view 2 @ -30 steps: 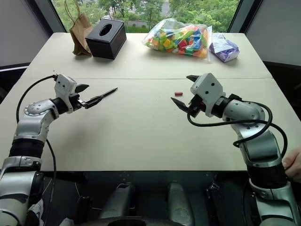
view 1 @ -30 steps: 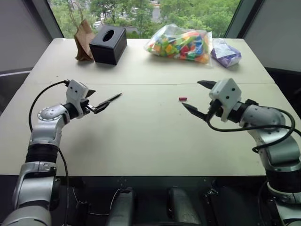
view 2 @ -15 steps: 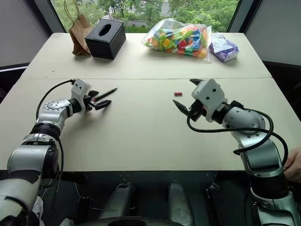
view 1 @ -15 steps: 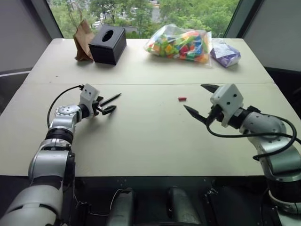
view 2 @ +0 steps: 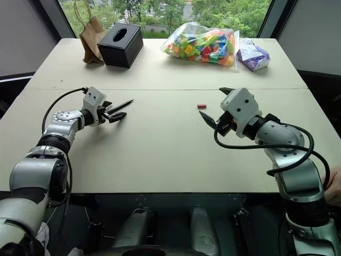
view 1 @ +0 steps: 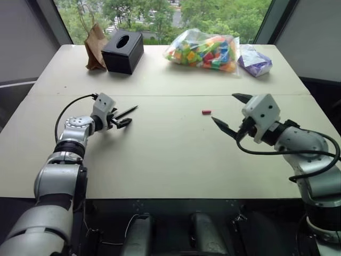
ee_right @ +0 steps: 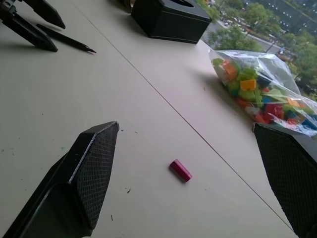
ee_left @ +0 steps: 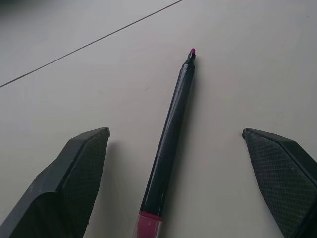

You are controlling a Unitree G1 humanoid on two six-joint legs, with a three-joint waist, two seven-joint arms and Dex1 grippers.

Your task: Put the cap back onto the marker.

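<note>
My left gripper closes on the marker's dark body (view 1: 127,111) (ee_left: 167,144) next, since my fingers are beside it, low over the table. Closing now would catch it.
The marker (ee_left: 171,139) is a thin dark pen with a red rear end and its tip bare. It lies flat on the pale table (view 1: 160,160), left of the middle. My left gripper (view 1: 121,117) is low over the table, open, with one finger on each side of the marker's rear half and neither touching it. The cap (view 1: 206,112), a tiny red cylinder, lies on the table right of the middle. My right gripper (view 1: 224,106) hovers open and empty just right of the cap (ee_right: 180,170), pointing towards it.
Along the table's far edge stand a brown paper bag (view 1: 95,45), a black tissue box (view 1: 122,49), a clear bag of coloured blocks (view 1: 205,49) and a purple bag (view 1: 254,60). A person's hand (view 2: 334,184) shows at the right edge.
My left gripper has moved forward and down until its open fingers flank the marker, which has stayed where it lay. The right gripper and the cap have kept their places.
</note>
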